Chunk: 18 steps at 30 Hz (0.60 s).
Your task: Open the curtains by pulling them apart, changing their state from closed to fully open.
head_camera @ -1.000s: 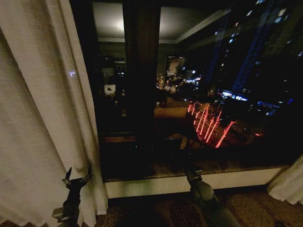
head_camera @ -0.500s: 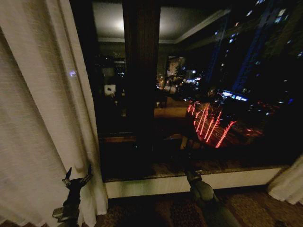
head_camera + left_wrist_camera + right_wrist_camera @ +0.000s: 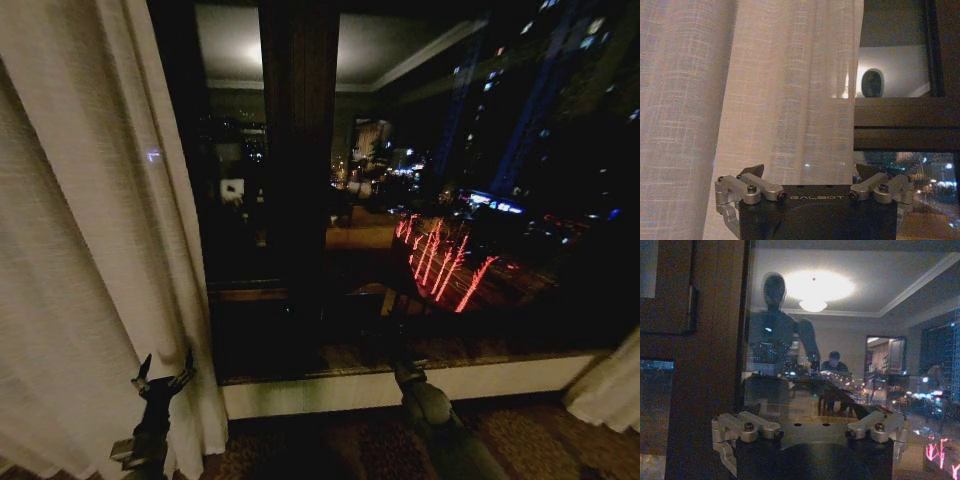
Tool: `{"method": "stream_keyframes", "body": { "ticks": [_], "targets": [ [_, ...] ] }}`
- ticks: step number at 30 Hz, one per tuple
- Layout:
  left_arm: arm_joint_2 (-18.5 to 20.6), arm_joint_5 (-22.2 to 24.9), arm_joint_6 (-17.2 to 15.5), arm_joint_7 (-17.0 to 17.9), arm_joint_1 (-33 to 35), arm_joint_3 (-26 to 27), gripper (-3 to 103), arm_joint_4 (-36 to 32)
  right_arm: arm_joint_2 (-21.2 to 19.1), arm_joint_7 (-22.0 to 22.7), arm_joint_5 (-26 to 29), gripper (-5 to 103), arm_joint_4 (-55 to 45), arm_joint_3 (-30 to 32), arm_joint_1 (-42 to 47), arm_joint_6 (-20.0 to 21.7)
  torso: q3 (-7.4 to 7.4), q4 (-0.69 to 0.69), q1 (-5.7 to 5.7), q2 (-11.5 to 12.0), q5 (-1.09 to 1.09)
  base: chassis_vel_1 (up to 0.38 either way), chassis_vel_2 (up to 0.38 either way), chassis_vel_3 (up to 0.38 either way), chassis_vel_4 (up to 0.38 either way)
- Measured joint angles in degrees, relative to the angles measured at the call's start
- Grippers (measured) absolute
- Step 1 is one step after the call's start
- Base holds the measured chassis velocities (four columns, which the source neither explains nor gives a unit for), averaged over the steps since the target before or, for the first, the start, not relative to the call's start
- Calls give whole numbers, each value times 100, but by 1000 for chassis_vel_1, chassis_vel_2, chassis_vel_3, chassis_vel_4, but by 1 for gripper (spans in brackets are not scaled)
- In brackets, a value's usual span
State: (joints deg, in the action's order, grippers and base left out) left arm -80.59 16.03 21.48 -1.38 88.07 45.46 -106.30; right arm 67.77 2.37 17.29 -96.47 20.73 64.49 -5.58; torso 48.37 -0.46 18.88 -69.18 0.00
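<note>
I will take hold of the cream panel by the loose fold along its inner edge (image 3: 178,345) with my left gripper next. The cream panel's broad cloth (image 3: 65,270) is hanging wide and slack.
The left curtain (image 3: 90,250), a sheer cream panel, hangs bunched at the window's left side. The other curtain (image 3: 608,392) shows as a pale fold at the lower right corner. Between them the dark window glass (image 3: 450,200) is bare. My left gripper (image 3: 163,376) stands open low in front of the left panel's inner edge, holding nothing. In the left wrist view the curtain (image 3: 765,90) hangs just beyond the open left gripper (image 3: 810,172). My right arm (image 3: 432,412) reaches toward the glass near the sill. The right gripper (image 3: 810,412) is open and faces the pane.
A wide dark wooden post (image 3: 298,150) divides the window. A white sill (image 3: 330,392) runs along its base above patterned carpet (image 3: 540,440). The glass reflects the lit room and the robot (image 3: 777,325). City lights show outside.
</note>
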Motion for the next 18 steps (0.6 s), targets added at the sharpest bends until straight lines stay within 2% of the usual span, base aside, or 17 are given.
{"method": "stream_keyframes", "body": {
  "ticks": [18],
  "targets": [
    [0,0,0,0,0,0,100,0,0,0,0,100,0,0,0,0,0,0,0,0,0,0,0,0,0]
  ]
}}
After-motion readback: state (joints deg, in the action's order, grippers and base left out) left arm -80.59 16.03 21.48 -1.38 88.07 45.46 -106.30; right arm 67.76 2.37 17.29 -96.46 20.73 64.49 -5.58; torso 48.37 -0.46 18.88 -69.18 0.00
